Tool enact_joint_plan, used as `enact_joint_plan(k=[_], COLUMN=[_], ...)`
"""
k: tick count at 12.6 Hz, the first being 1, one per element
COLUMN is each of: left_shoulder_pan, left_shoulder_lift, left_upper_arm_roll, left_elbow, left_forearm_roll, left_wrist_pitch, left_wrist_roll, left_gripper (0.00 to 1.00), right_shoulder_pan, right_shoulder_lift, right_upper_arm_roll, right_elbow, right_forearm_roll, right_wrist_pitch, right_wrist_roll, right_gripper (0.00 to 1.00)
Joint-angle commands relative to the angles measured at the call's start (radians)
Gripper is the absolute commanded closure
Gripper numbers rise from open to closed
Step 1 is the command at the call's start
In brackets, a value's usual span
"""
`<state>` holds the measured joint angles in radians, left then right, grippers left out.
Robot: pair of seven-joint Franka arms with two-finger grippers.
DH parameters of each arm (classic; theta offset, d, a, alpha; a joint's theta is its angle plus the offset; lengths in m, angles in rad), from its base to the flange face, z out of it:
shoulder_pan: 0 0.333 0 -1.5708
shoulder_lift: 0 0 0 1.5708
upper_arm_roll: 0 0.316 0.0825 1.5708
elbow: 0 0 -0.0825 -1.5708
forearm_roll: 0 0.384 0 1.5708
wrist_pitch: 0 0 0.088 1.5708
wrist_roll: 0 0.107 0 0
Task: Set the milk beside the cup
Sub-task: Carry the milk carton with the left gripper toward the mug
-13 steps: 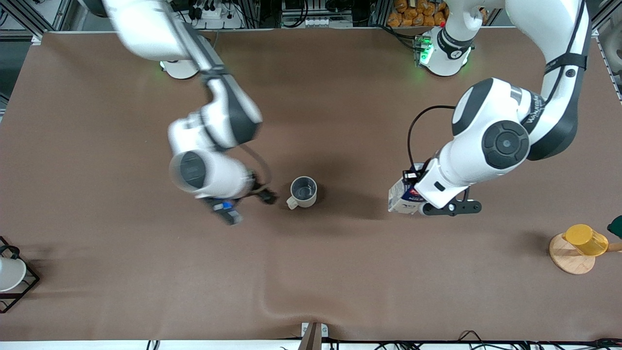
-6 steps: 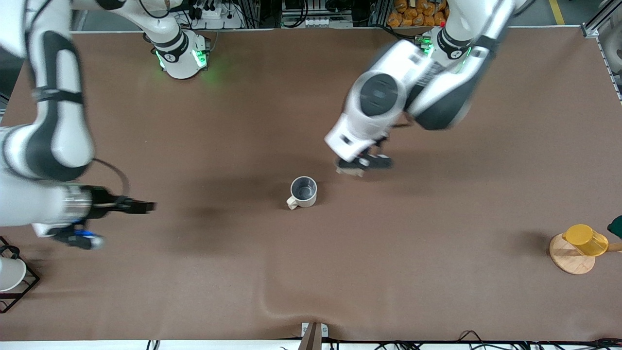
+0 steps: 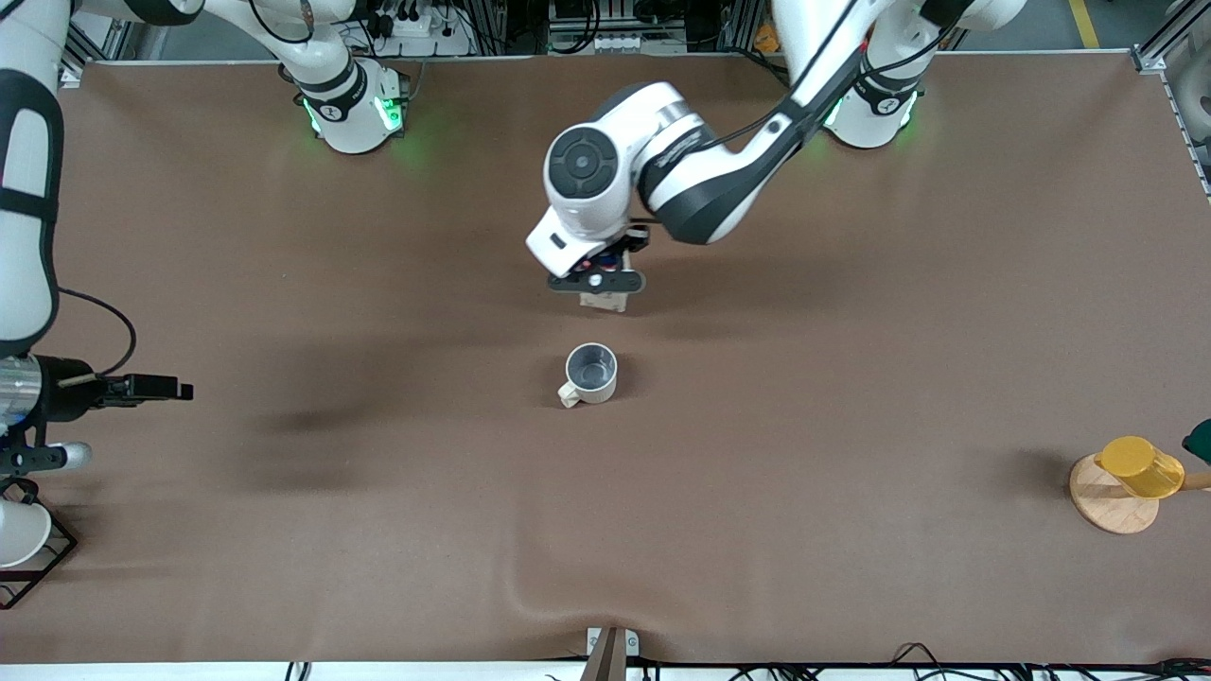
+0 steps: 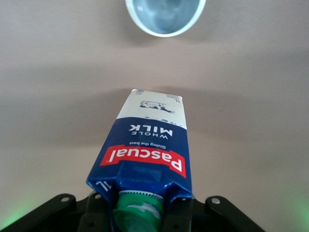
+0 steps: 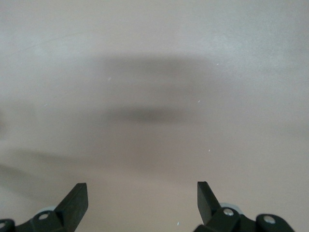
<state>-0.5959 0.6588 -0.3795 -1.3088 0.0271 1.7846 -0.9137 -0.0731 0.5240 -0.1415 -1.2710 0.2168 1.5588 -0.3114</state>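
The milk's lower edge (image 3: 604, 306) (image 4: 157, 93) is still above the table beside the cup, so my left gripper needs to move the milk about 5 cm toward the cup and lower it about 4 cm before it opens to let go.
The milk (image 3: 605, 302) is a dark blue and white carton with a green cap and a red label. My left gripper (image 3: 598, 281) is shut on its top and holds it upright over the brown table, close beside the cup. I cannot tell whether its base touches the table. In the left wrist view the milk (image 4: 149, 145) hangs from my left gripper (image 4: 140, 215), with the cup (image 4: 165, 14) just past its base. The cup (image 3: 591, 372), a cream mug with a grey inside, stands upright mid-table. My right gripper (image 3: 178, 389) is open and empty (image 5: 140, 189) over bare table at the right arm's end.
A yellow cup (image 3: 1140, 466) lies on a round wooden stand (image 3: 1109, 503) at the left arm's end. A white cup (image 3: 17, 532) sits in a black wire frame (image 3: 57, 558) at the right arm's end. The table cover has a wrinkle (image 3: 530, 586) near the front edge.
My left arm has carried the milk from the left arm's side to the middle, close to the cup. My right arm has pulled back from beside the cup to its own end.
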Motion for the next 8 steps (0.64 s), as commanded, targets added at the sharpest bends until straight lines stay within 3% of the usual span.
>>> enact_joint_plan(k=[1, 4, 6, 8], left_shoulder_pan=[-0.013, -0.042, -0.047, -0.064], left_shoulder_lift=[0.053, 0.058, 0.058, 0.058], left_upper_arm_roll=[0.033, 0.083, 0.097, 0.125], left_elbow=[0.048, 0.048, 0.048, 0.048], left_forearm_roll=[-0.001, -0.001, -0.001, -0.001], left_wrist_pitch=[0.068, 0.082, 0.082, 0.082], left_wrist_roll=[-0.024, -0.024, -0.024, -0.024], left_gripper=[1.0, 1.0, 1.0, 1.0], right_shoulder_pan=[0.003, 0.009, 0.018, 0.041], right_shoulder_lift=[-0.168, -0.306, -0.357, -0.425], right_upper_arm_roll=[0.013, 0.013, 0.019, 0.019], right_elbow=[-0.021, -0.036, -0.064, -0.161], right_forearm_roll=[-0.017, -0.036, -0.118, -0.154], right_wrist_pitch=[-0.156, -0.229, -0.221, -0.156], right_wrist_roll=[0.059, 0.089, 0.091, 0.129], right_gripper=[0.0, 0.0, 0.0, 0.0])
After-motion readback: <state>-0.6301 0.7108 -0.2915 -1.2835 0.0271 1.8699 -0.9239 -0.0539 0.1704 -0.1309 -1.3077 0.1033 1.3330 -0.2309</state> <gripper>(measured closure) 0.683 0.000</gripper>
